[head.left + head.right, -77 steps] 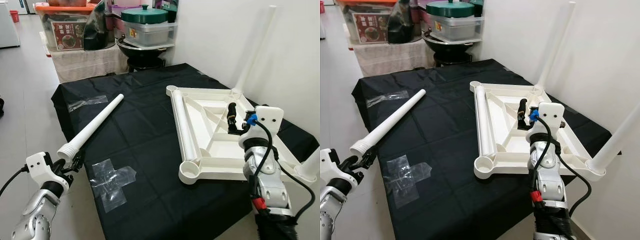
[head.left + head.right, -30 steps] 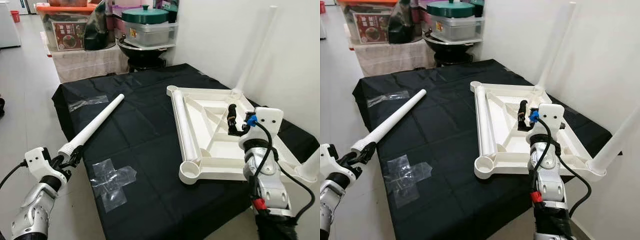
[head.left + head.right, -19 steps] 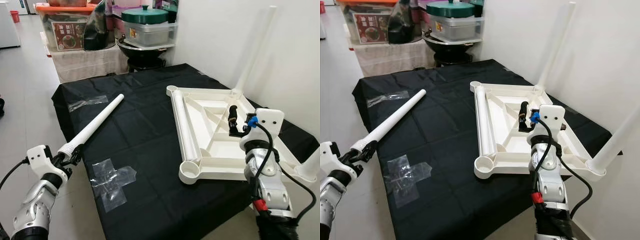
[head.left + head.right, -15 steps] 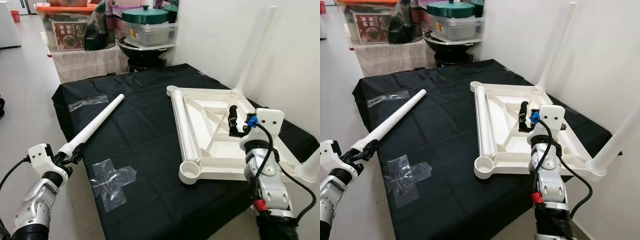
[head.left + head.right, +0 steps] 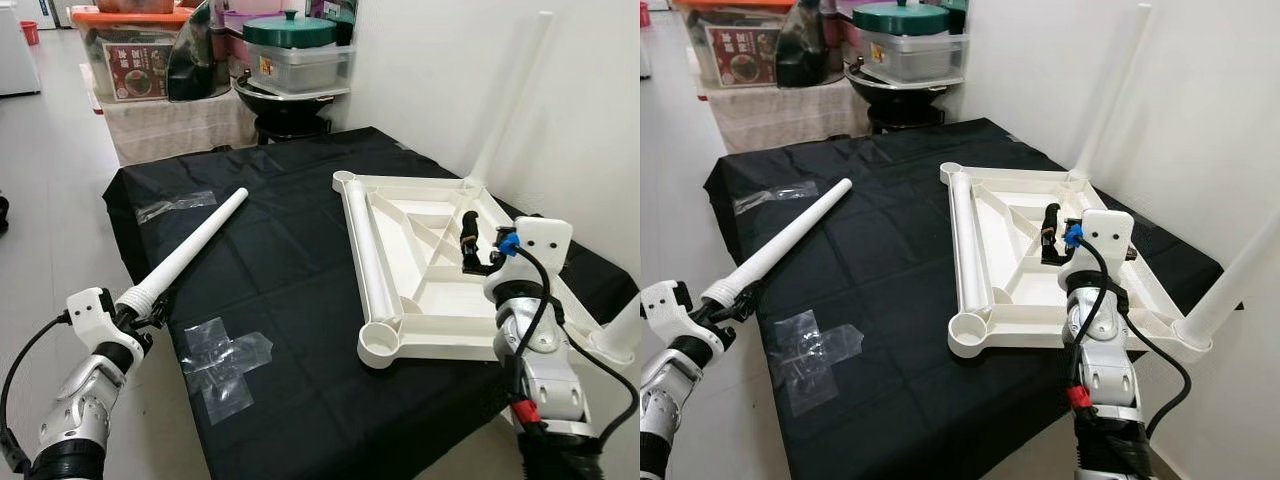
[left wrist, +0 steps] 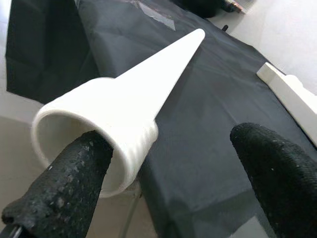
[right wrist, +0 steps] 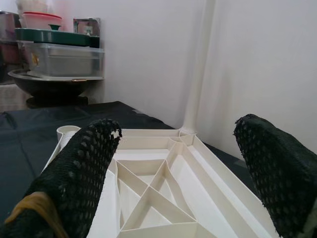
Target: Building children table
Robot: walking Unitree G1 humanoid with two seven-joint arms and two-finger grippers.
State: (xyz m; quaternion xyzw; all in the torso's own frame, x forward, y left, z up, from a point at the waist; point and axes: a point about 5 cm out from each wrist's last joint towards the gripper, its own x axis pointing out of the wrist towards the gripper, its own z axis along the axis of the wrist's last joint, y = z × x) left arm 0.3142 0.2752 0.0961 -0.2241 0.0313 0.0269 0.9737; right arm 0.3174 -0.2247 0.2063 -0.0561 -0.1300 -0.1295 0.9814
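Most of the loose leg lies along the cloth. My left gripper should next grab its threaded end [image 5: 137,299], which sticks out past the table edge [image 5: 173,328].
An upturned white table top [image 5: 440,285] lies on the black-covered table. One white leg [image 5: 510,95] stands in its far right corner, another [image 5: 625,335] in the near right corner. A third leg [image 5: 365,255] lies along its left side. A loose leg [image 5: 190,245] rests on the cloth, its wide end over the table's near left edge. My left gripper [image 5: 150,312] is open around that wide end [image 6: 94,134], with one finger [image 6: 64,193] against its rim. My right gripper [image 5: 467,240] hovers open over the table top [image 7: 158,193].
Clear tape patches [image 5: 222,360] are stuck on the cloth near the front. Storage boxes and a green-lidded pot [image 5: 290,30] stand behind the table. A white wall [image 5: 590,120] runs close along the right side. Bare floor lies to the left.
My left gripper has shifted slightly right at the loose leg's wide end. My right gripper has stayed nearly still over the table top.
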